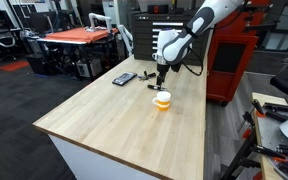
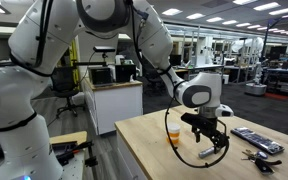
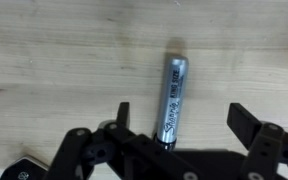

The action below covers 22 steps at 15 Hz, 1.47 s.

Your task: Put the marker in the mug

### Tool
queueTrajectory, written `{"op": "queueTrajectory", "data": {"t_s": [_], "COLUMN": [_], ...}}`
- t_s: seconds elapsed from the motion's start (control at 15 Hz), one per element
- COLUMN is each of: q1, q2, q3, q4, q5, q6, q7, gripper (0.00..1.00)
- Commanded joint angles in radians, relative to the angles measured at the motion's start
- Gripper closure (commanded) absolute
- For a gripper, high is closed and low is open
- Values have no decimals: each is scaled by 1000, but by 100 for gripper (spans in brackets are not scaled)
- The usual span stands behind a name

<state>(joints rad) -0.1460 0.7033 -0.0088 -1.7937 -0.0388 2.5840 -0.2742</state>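
Note:
The marker (image 3: 172, 95) lies on the tabletop below my open fingers, so closing now would miss. My gripper lowers next, then closes on the marker.
The marker (image 3: 172, 95), a slim grey stick with a dark end, lies on the wooden table in the wrist view. My gripper (image 3: 184, 114) is open, with one finger on each side of the marker and neither touching it. The marker's near end is hidden under the gripper body. In both exterior views the gripper (image 1: 161, 72) (image 2: 208, 138) hangs low over the table, just beside the mug (image 1: 162, 99) (image 2: 174, 135). The mug is white with orange bands and stands upright. In the exterior views the marker lies on the table under the gripper.
A flat black rectangular device (image 1: 124, 78) (image 2: 256, 139) lies on the table, with a small dark chunky object (image 1: 144, 73) near it. The table edge (image 1: 54, 135) drops to the floor. A red cabinet (image 1: 229, 60) stands behind the arm.

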Motion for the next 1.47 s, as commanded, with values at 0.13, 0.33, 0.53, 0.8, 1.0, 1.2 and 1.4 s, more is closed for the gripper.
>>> {"op": "queueTrajectory", "data": {"t_s": [0.13,0.33,0.53,0.8,1.0,1.2,1.4], "q1": [-27,-27,-29,-32,-33,-40,-50], "q2": [34,35,34,36,30,23,13], "q3": [20,20,23,26,24,28,32], "q4": [37,31,22,13,6,-2,-18], "q5": [7,7,12,15,15,24,41], "q6": [-6,-8,-7,-6,-1,4,12], "q7": [-23,-20,-19,-20,-17,-17,-15], "gripper": [0,0,0,3,30,50,69]}}
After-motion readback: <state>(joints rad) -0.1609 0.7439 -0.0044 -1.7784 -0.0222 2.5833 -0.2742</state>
